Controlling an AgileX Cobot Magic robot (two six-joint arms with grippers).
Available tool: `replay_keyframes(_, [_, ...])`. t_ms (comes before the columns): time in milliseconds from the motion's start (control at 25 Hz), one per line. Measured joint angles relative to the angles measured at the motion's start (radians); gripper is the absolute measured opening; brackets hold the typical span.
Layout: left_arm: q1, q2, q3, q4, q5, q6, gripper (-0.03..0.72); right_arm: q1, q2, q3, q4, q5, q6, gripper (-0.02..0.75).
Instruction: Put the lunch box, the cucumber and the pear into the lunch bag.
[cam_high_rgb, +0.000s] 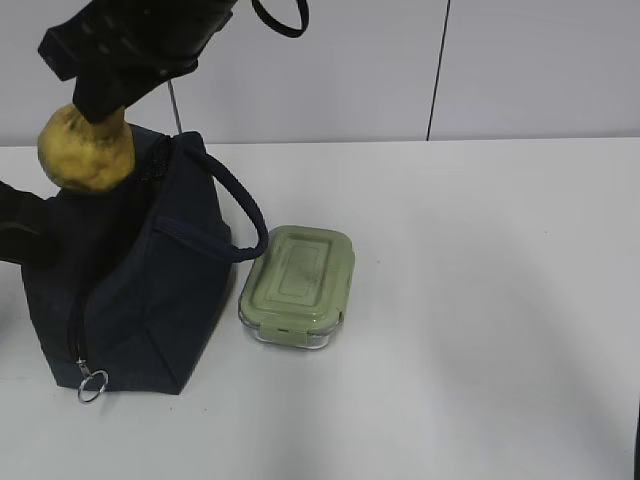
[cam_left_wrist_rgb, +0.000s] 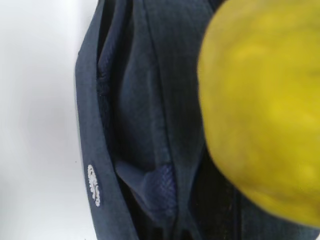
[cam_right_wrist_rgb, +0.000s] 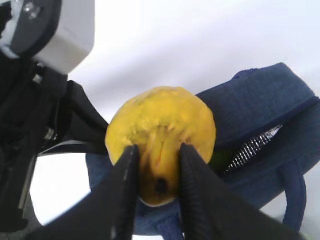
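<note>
The yellow pear (cam_high_rgb: 85, 150) hangs above the navy lunch bag's opening; my right gripper should lower it in before releasing.
The yellow pear (cam_high_rgb: 85, 150) hangs by its narrow neck in my right gripper (cam_high_rgb: 112, 98), just above the open top of the navy lunch bag (cam_high_rgb: 150, 300). In the right wrist view the gripper (cam_right_wrist_rgb: 157, 150) is shut on the pear (cam_right_wrist_rgb: 160, 125), with the bag (cam_right_wrist_rgb: 260, 100) and its silvery lining below. The left wrist view shows the pear (cam_left_wrist_rgb: 265, 110) over the bag's opening (cam_left_wrist_rgb: 150, 100). My left gripper (cam_high_rgb: 20, 235) is at the bag's left rim; its fingers are hidden. The lunch box (cam_high_rgb: 297, 287) sits right of the bag. A green sliver (cam_right_wrist_rgb: 221, 161) inside the bag may be the cucumber.
The bag's loop handle (cam_high_rgb: 240, 215) arches toward the lunch box. The zipper's ring pull (cam_high_rgb: 92, 385) hangs at the bag's front lower corner. The white table (cam_high_rgb: 480, 300) stretches to the right, and a wall stands behind.
</note>
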Motion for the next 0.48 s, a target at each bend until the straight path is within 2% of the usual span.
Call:
replay_keyframes(200, [0.0,0.0,0.0,0.001,0.0,0.0,-0.013,0.0,0.057,0.0,-0.025,0.014,-0.008,0.195])
replay_keyframes(360, [0.0,0.0,0.0,0.002,-0.001,0.0,-0.013,0.0,0.085,0.0,-0.166,0.106,0.045,0.195])
replay_keyframes(480, [0.0,0.0,0.0,0.002,-0.003,0.0,-0.013,0.0,0.085,0.0,-0.201,0.122,0.064,0.195])
